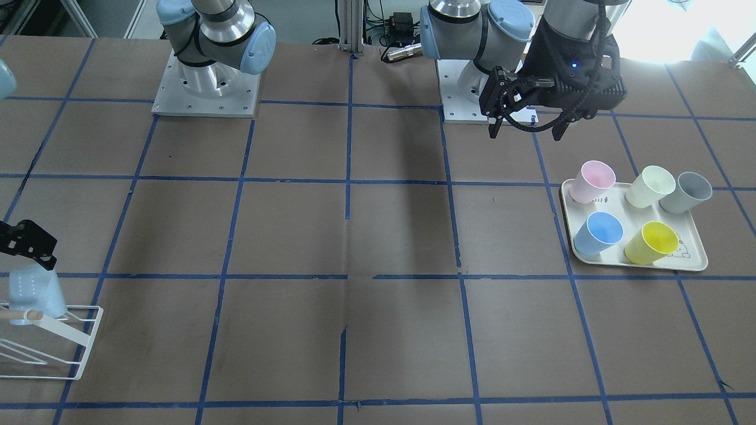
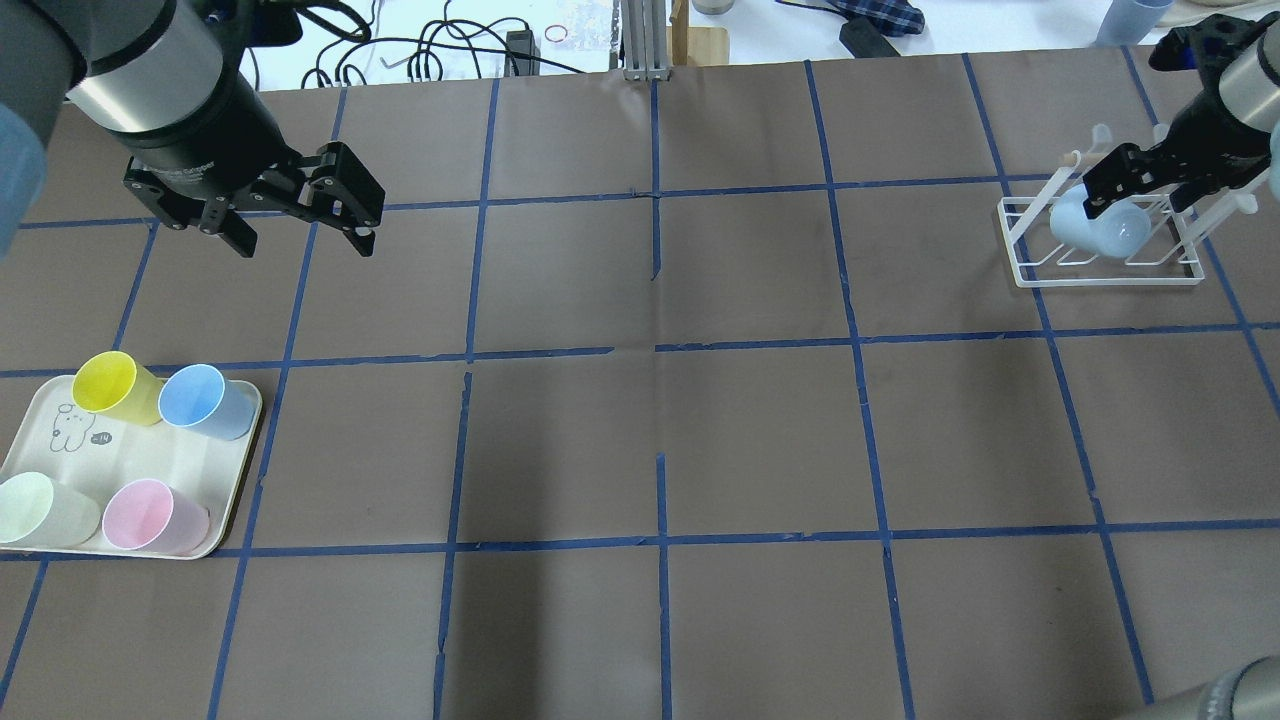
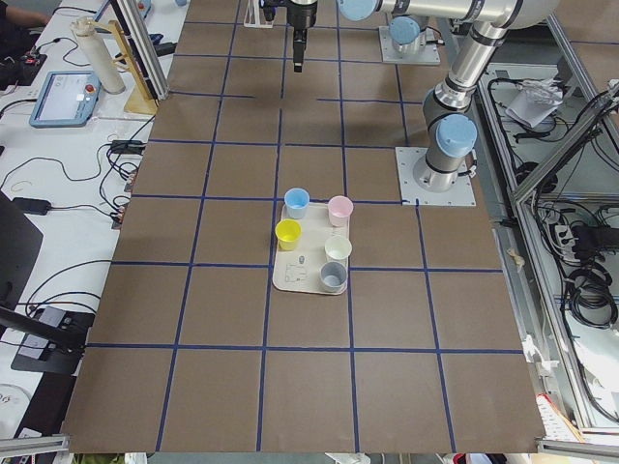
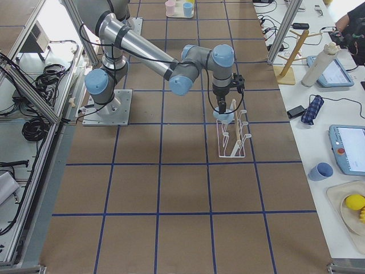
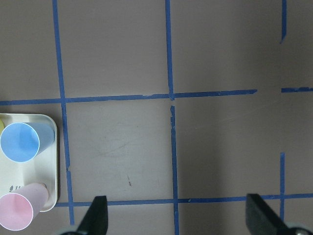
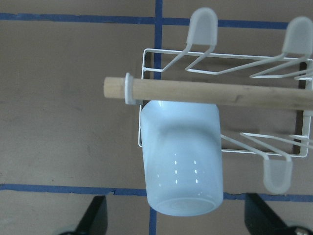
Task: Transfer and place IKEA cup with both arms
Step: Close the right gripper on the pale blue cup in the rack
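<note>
The IKEA cup (image 6: 181, 161) needs to go across between both arms, so next my right gripper will grab the cup by its base end (image 6: 184, 198).
The IKEA cup (image 2: 1100, 228), pale sky-blue, hangs upside down and tilted on a peg of the white wire rack (image 2: 1105, 281) at the table's far right. In the right wrist view the cup (image 6: 181, 161) sits under a wooden dowel (image 6: 210, 93), base toward the camera. My right gripper (image 2: 1135, 185) is just above it, open, its fingertips (image 6: 97, 215) apart on either side of the cup's base with gaps. The cup also shows in the front view (image 1: 36, 295). My left gripper (image 2: 305, 240) hangs open and empty above the table, beyond the tray.
A cream tray (image 2: 150, 462) at the near left holds a deeper blue cup (image 2: 205, 400), a yellow cup (image 2: 110, 385), a pale green cup (image 2: 35, 510), a pink cup (image 2: 150, 515) and a grey cup (image 1: 688, 192). Blue tape lines grid the brown table.
</note>
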### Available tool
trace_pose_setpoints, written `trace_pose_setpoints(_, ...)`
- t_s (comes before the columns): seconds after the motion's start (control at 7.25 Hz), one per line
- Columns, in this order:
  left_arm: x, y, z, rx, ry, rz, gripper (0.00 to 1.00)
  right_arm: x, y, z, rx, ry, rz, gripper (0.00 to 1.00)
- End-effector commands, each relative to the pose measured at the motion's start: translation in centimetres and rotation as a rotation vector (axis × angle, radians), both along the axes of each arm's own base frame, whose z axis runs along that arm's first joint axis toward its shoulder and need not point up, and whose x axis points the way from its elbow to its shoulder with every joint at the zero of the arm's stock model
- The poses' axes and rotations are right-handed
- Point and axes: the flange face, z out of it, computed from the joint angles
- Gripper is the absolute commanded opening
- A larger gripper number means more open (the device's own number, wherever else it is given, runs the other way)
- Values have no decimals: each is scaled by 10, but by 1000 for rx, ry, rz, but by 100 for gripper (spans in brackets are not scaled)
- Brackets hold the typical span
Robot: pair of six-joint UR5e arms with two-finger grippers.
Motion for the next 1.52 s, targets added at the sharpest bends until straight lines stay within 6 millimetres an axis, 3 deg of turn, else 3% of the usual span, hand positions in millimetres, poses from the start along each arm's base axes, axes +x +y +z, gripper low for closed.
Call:
trace_pose_setpoints(0.0, 1, 0, 0, 0, 0, 1, 100, -4, -9, -31, 33, -15, 11, 100)
trace_pose_setpoints(0.55, 1, 0, 0, 0, 0, 0, 100, -6, -11, -41, 55, -11, 4, 100)
trace_pose_setpoints(0.69, 1, 0, 0, 0, 0, 1, 100, -6, -12, -40, 52, -10, 3, 96)
trace_pose_setpoints(0.83, 1, 0, 1, -1, 0, 1, 100, -6, -11, -39, 51, -8, 3, 81)
trace_pose_setpoints(0.97, 1, 0, 1, -1, 0, 1, 100, -7, -12, -39, 51, -8, 4, 72)
trace_pose_setpoints(1.38, 1, 0, 0, 0, 0, 1, 100, -7, -13, -29, 46, -5, 3, 56)
